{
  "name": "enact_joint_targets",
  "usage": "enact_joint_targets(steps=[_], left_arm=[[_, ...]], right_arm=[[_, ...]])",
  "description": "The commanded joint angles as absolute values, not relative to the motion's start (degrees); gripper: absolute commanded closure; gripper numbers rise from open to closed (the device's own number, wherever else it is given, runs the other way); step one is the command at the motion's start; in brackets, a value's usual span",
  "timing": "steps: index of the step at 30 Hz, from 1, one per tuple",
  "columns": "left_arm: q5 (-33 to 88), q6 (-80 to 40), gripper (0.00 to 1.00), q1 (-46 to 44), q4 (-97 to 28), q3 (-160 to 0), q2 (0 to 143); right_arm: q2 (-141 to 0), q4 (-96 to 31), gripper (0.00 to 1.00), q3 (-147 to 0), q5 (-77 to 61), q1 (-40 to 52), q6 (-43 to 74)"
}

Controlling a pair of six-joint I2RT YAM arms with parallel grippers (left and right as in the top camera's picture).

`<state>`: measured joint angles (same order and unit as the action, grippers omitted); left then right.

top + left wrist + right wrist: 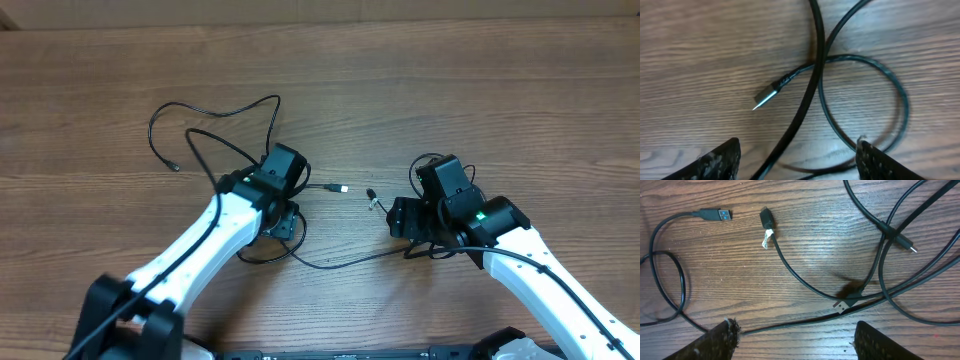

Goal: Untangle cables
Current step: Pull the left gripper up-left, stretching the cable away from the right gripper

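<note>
My left gripper should lift and untangle the upper cable, so it should next grab the cable by its cord and leave the loop beneath ungripped.
Several thin black cables (pixel 215 110) loop across the wooden table. My left gripper (pixel 283 222) stands open low over a crossing of cords. In the left wrist view a cable (pixel 812 85) runs down between the fingers (pixel 720 161), over a loop (pixel 901 105), beside a silver-tipped plug (pixel 767 94). My right gripper (pixel 403 218) is open too. In the right wrist view a cable (pixel 790 324) lies between its fingertips (pixel 882 342), untouched. Farther off are a USB plug (pixel 715 215), a plug with a white tag (pixel 766 219), another USB end (pixel 841 306) and a small plug (pixel 905 243).
Both white arms reach in from the near edge, left arm (pixel 190 250) and right arm (pixel 540 270). Two plug ends (pixel 340 188) (pixel 372 197) lie between the two grippers. One cord (pixel 340 264) runs along the table from one gripper to the other.
</note>
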<state>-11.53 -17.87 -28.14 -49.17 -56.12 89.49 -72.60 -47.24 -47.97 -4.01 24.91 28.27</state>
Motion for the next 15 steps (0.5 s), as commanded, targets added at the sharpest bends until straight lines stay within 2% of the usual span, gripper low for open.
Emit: enact_joint_targets(steps=[1,4,5,6,15], left_arm=[[-12.84,-18.85,0.38,-28.1,-48.56,-55.51,92.75],[-11.97,-18.87,0.75,-28.1,-48.53,-55.83,92.95],[-11.75,-18.9,0.91,-28.1,-48.69,-56.36,92.82],[-11.73,-18.98,0.95,-28.1,-48.95,-56.99,92.66],[-7.44,-19.59,0.96,-28.03,-57.74,-75.72,90.94]], right_arm=[[-72.55,-47.03,0.27,-48.86,-2.98,25.02,28.08],[-72.55,-47.0,0.27,-48.86,-2.98,25.02,28.08],[-72.55,-47.0,0.27,-48.86,-2.98,25.02,28.08],[-72.55,-47.03,0.27,-48.86,-2.98,25.02,28.08],[-72.55,-47.16,0.27,-48.86,-3.01,25.02,28.08]])
